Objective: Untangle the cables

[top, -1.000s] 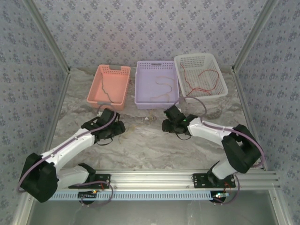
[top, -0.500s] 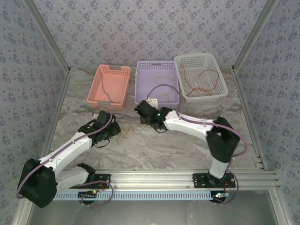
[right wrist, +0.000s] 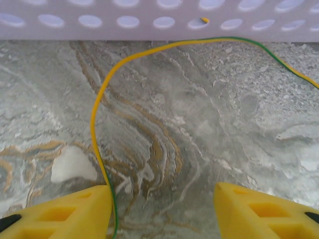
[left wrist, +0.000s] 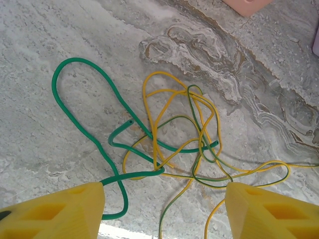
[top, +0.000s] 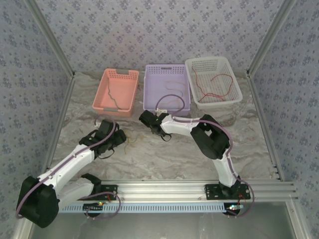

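Observation:
My right gripper grabs the yellow-green cable's loose part near the lilac basket (right wrist: pixel 98 98) next, to untangle the cable. That part of the cable lies away from the tangle.
On the marble table in the left wrist view lies a tangle of cables: a thick green cable (left wrist: pixel 84 114), a yellow cable (left wrist: pixel 167 97) and a thin green-yellow cable (left wrist: pixel 212 159), looped through each other. My left gripper (left wrist: pixel 164 211) hovers open over its near side, and the green cable runs to the left finger (left wrist: pixel 65 209). From above the tangle (top: pixel 130 144) lies just right of my left gripper (top: pixel 119 138). My right gripper (right wrist: pixel 162 211) is open above bare table, with a yellow-green cable (right wrist: pixel 97 114) running along its left finger (right wrist: pixel 75 211).
Three baskets stand at the back: a pink one (top: pixel 99 97) holding a dark cable (top: pixel 113 101), a lilac one (top: pixel 166 110) holding a thin cable (top: pixel 173 90), and a white one (top: pixel 219 101) holding a red cable (top: pixel 215 82). The lilac basket's wall (right wrist: pixel 159 22) is just ahead of my right gripper.
My right arm has swung left across the table to the lilac basket's front left corner. My left gripper has drawn back slightly towards the near left.

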Available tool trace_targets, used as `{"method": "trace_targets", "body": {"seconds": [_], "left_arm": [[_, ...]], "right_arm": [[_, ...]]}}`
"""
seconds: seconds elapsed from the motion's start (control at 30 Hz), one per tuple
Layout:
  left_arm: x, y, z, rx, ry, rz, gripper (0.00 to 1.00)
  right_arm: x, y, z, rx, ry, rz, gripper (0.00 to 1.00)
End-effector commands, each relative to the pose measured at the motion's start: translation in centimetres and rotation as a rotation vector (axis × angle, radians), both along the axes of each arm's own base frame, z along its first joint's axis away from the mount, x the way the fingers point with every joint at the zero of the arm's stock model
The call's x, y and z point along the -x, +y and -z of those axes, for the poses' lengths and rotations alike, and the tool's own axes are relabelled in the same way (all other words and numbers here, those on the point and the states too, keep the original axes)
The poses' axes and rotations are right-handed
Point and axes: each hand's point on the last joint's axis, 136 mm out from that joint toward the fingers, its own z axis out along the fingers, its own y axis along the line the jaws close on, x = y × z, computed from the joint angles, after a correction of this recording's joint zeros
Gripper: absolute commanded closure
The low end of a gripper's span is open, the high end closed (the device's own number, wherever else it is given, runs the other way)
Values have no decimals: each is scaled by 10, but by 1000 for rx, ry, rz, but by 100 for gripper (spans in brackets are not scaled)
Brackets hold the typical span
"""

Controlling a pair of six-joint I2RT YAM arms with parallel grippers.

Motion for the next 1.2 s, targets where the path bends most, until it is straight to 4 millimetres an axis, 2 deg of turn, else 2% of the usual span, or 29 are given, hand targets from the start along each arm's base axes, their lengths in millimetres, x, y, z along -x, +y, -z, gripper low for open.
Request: {"method": "trace_targets", "body": {"seconds": [0.0,0.13,0.3,0.43,0.57,0.73,0.83,0.9,1.0,1.1,1.17], "left_arm": [[1,0,3,-1,5,15,35],[1,-3,4,21,2,21,35],[2,-6,-2,44,-9,34,36],[4,-5,-4,45,-14,29,36],[5,-2,-6,46,-22,20,36],[2,-1,4,83,-1,3,34],[-2,2,13,105,20,-12,32],[-8,1,16,129,18,-12,32],[-17,-4,20,149,0,-3,38],[-24,-7,29,142,24,1,40],[-25,-5,36,123,44,-14,45]], "right_arm": [[-16,4,-7,-12,-58,18,41],[-25,7,-3,-33,-62,14,42],[-22,13,-12,-52,-114,-15,41],[-29,12,-5,-66,-99,4,41],[-38,14,7,-78,-94,8,47],[-41,11,15,-74,-96,13,66],[-39,9,12,-74,-114,16,86],[-36,6,4,-77,-138,20,100],[-29,-1,-18,-83,-189,25,100],[-20,-11,-46,-106,-237,31,100],[-14,-19,-69,-113,-269,37,100]]}}
